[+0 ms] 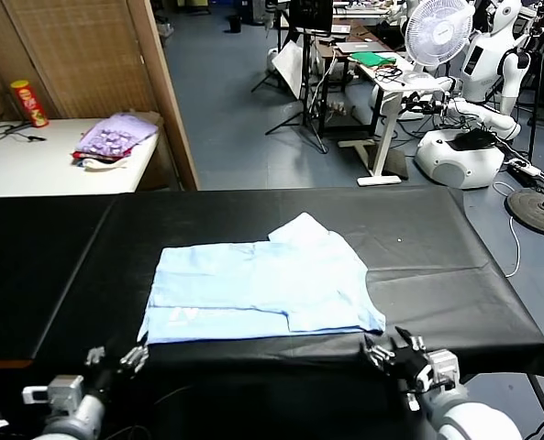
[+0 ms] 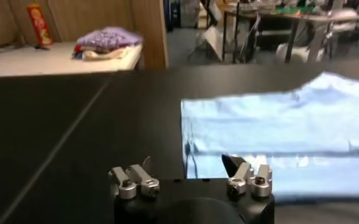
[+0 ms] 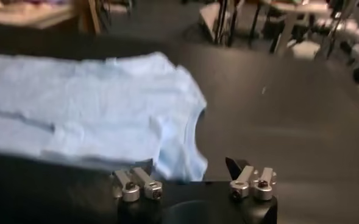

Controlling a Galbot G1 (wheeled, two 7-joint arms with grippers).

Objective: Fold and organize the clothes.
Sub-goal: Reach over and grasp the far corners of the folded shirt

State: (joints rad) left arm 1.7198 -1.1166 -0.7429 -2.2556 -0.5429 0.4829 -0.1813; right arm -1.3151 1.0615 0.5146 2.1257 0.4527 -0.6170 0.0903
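The far side of the pale sky-blue T-shirt needs to be folded over the rest of the T-shirt (image 1: 226, 284). My right gripper should grab that side by the sleeve (image 1: 342, 242) sticking out at the far edge for this.
The clothes are one pale sky-blue T-shirt (image 1: 262, 289) lying flat and partly folded in the middle of the black table (image 1: 437, 238), with a small white mark near its front left corner. My left gripper (image 1: 116, 356) hovers at the table's front edge, just in front of the shirt's left corner, open and empty. My right gripper (image 1: 393, 350) stands open and empty just off the shirt's front right corner. In the left wrist view the shirt (image 2: 289, 134) lies beyond the open left gripper (image 2: 188, 164). In the right wrist view the shirt (image 3: 94, 103) lies beyond the open right gripper (image 3: 190, 164).
A white side table (image 1: 33, 165) at the back left carries a purple pile of garments (image 1: 116, 137) and a red can (image 1: 28, 103). A wooden partition (image 1: 166, 92) stands behind the black table. Desks, a fan (image 1: 437, 32) and another robot (image 1: 478, 92) stand far back right.
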